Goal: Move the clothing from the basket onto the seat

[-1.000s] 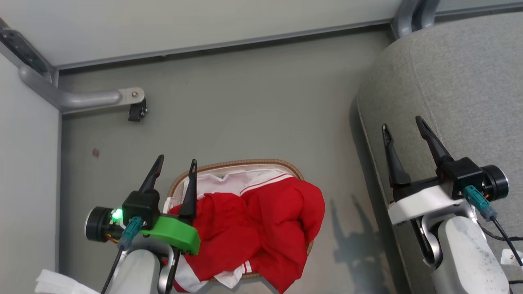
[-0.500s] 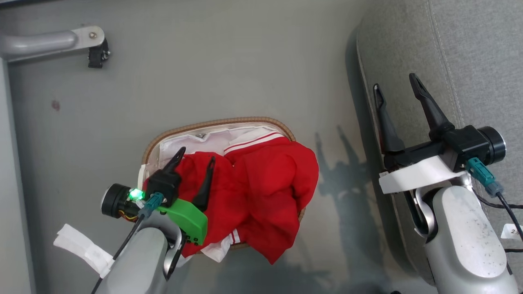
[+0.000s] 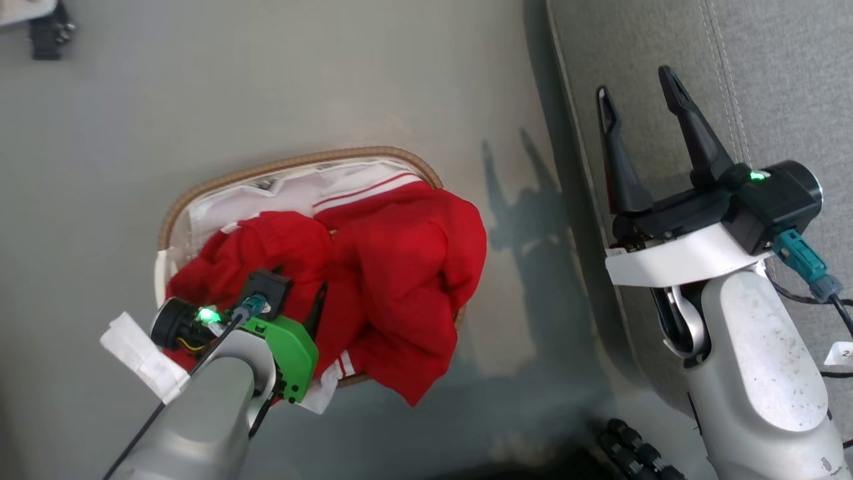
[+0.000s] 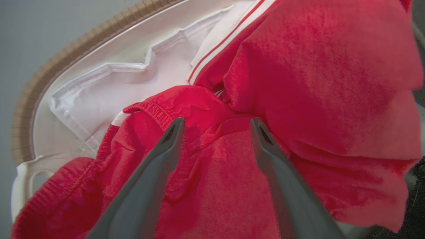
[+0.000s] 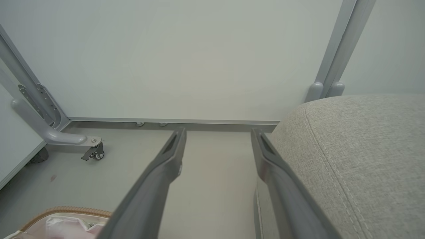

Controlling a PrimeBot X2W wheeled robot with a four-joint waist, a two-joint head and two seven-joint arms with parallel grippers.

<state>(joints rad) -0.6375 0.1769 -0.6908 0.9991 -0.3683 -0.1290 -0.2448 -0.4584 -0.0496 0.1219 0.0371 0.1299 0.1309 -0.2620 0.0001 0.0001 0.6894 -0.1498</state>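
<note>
My left gripper grabs the clothing by its raised fold [image 3: 300, 280] next, because the rest lies slack and spread across the basket [image 3: 300, 160].
The clothing [image 3: 400, 267], bright red with white stripes, is heaped in the basket [image 3: 300, 160] and spills over its right rim. My left gripper [image 3: 300, 293] points down into the heap. In the left wrist view the left gripper [image 4: 215, 121] is open, its tips touching the red clothing [image 4: 315, 83] on either side of a fold, with the white liner [image 4: 109, 86] and braided basket rim [image 4: 33, 99] beyond. My right gripper [image 3: 634, 83] is open and holds nothing, hovering over the left edge of the grey seat [image 3: 786, 80]. The right gripper [image 5: 218, 131] is beside the seat [image 5: 365, 149].
Grey floor [image 3: 266, 80] surrounds the basket. A metal leg with a castor [image 5: 94, 152] stands at the far left by the pale wall panel [image 5: 199, 66]. The basket rim [image 5: 66, 209] peeks in low in the right wrist view. A black ribbed part [image 3: 633, 447] lies at the bottom.
The head camera has tilted down, shifting the whole picture. My left gripper has dropped from above the basket's left rim onto the red clothing, staying open. The right gripper stays open by the seat.
</note>
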